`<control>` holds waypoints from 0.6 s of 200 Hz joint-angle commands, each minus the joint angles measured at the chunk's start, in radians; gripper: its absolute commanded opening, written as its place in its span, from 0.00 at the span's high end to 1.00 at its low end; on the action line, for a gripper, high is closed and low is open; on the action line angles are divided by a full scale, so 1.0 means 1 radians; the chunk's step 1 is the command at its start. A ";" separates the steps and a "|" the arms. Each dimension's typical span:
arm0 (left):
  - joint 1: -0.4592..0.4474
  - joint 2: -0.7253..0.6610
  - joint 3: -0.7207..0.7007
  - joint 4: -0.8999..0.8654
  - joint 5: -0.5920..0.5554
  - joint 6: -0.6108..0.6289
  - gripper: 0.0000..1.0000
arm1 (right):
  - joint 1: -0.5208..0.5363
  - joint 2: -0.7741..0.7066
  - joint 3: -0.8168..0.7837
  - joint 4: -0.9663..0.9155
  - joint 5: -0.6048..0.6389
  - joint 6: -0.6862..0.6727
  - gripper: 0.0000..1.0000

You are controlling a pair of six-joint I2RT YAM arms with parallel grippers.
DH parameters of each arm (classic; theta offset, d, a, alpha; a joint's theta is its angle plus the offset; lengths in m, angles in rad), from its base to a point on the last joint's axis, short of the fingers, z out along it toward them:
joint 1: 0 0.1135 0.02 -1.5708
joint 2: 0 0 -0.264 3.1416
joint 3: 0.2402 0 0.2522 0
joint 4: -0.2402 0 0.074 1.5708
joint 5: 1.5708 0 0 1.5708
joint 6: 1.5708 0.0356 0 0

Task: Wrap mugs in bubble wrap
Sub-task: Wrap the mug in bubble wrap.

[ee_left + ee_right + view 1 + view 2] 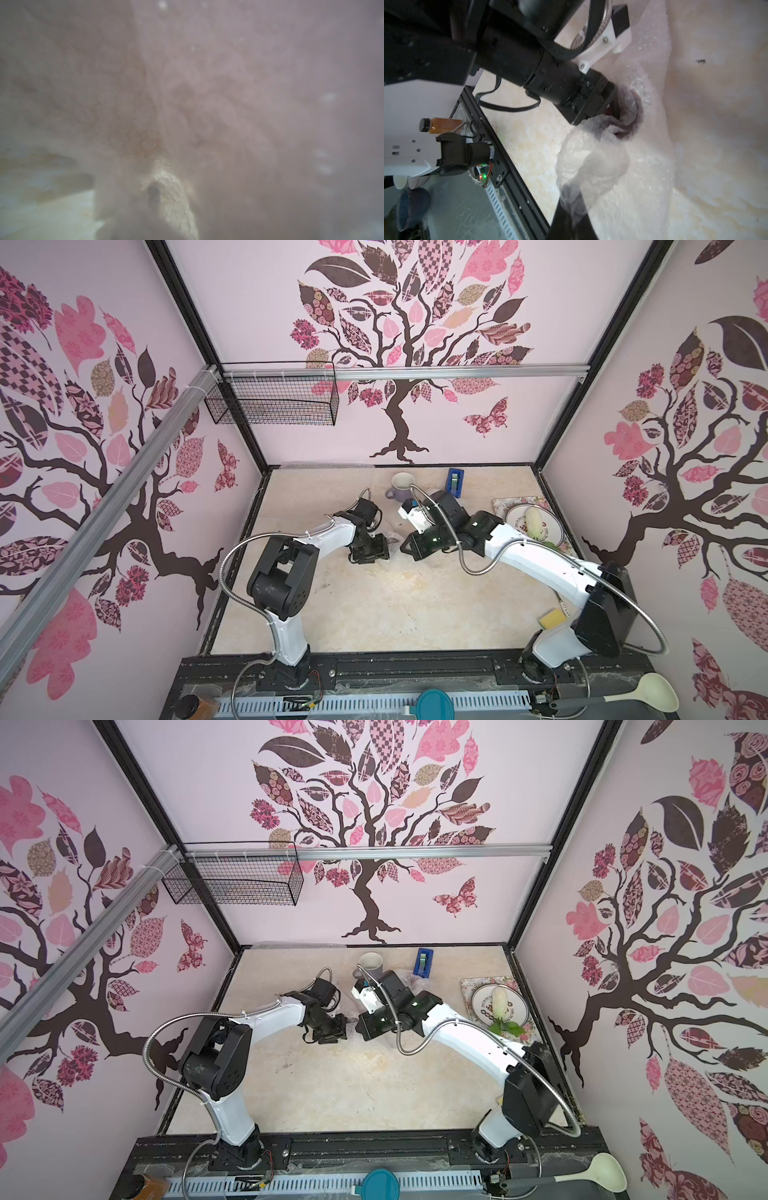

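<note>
The bubble wrap's twisted fold (596, 160) in my fingers rises off the dark red mug. I will lower the bubble wrap before my right gripper lets go of it.
A bubble wrap (591, 158) sheet lies bunched over a dark red mug (636, 122) at mid-table; only a dim reddish shape shows through it. My right gripper (572, 205) is shut on a twisted fold of that wrap. My left gripper (614, 110) is pushed into the wrap at the mug, its fingertips buried. In the left wrist view, blurred bubble wrap (187, 104) covers almost everything, with bare table showing at the lower left. In both top views the left gripper (384, 545) (343, 1025) and right gripper (404, 548) (359, 1025) nearly meet. A lavender mug (401, 486) (370, 965) stands upright behind them.
A blue tape dispenser (456, 480) sits at the back. A plate (515, 516) holding a pale cob rests on a floral tray at the right. A yellow sponge (552, 618) lies near the right arm's base. A wire basket (274, 402) hangs on the back wall. A bottle (440, 125) stands on the front rail.
</note>
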 commanded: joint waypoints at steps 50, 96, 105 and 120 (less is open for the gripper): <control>-0.006 -0.012 0.004 0.054 -0.021 0.088 0.45 | -0.008 0.302 0.194 -0.007 0.041 -0.049 1.00; 0.005 -0.142 -0.029 0.121 0.007 0.074 0.39 | -0.055 0.372 0.209 -0.006 0.016 -0.045 1.00; 0.011 -0.170 -0.035 0.137 -0.006 0.062 0.39 | -0.055 0.383 0.217 -0.003 0.005 -0.048 1.00; 0.030 -0.219 -0.031 0.136 -0.017 0.043 0.35 | -0.055 0.405 0.238 -0.015 -0.001 -0.044 1.00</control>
